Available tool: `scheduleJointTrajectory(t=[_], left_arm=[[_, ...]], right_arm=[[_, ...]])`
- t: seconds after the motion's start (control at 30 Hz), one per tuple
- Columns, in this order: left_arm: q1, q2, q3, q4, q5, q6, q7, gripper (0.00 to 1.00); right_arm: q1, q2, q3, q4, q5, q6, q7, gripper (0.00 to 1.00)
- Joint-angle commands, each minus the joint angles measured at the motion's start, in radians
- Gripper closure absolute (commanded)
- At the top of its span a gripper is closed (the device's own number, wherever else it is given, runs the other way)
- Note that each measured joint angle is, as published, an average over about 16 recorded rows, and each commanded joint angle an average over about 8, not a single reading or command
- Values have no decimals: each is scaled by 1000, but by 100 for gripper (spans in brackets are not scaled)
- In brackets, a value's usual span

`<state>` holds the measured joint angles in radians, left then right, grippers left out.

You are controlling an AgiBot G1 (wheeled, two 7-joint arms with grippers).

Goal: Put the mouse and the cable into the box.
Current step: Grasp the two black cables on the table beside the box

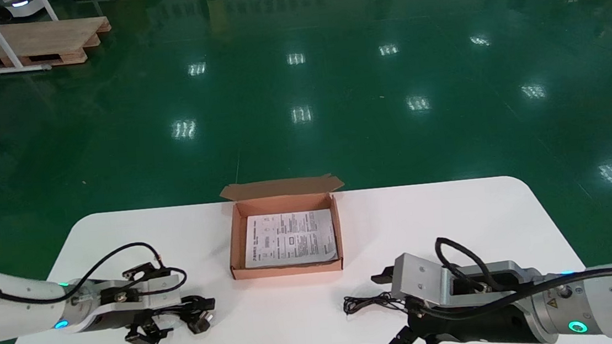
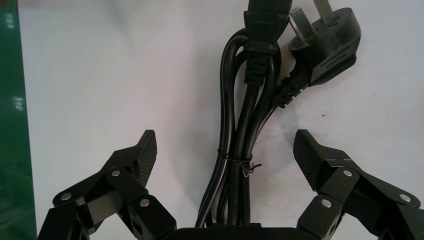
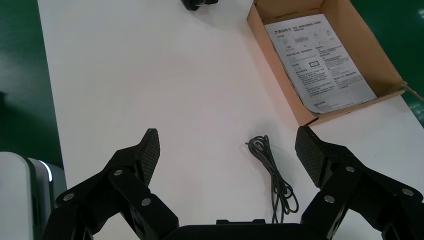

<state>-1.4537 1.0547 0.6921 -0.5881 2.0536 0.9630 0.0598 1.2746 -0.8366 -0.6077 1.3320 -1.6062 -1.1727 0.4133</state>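
My right gripper grabs the thin black cable by its gathered middle next, to put it into the box. Loose loops fan out at the cable's ends.
A bundled black power cable, tied with a thin wire, lies on the white table between the fingers of my left gripper, which is open around it without touching. Its plug points toward the table's middle. My right gripper is open high over a thin black cable, coiled loosely on the table. The open cardboard box stands at the table's far middle with a printed sheet lying inside. No mouse shows in any view.
The box's lid flap stands open at the back. Beyond the table is green floor, with a wooden pallet far off at the left.
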Motion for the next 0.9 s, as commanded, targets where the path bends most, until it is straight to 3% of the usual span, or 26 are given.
scheduleJointTrajectory(t=[0.03,0.23,0.43,0.6,0.9], left_arm=[[-9,5,0,17,-3,4,12,0],[-21,14,-2,50,-10,2,35,0],[-29,20,-4,73,-16,-1,53,0],[-33,24,-5,88,-20,-3,65,0],[-39,29,-7,107,-24,-6,79,0]], right_arm=[[-1,-1,-1,3,-1,1,-7,0],[3,-78,-72,-46,-221,79,29,0],[22,-197,-140,-183,-433,165,68,0],[39,-276,-163,-311,-495,224,46,0],[75,-361,-175,-477,-511,287,-8,0]])
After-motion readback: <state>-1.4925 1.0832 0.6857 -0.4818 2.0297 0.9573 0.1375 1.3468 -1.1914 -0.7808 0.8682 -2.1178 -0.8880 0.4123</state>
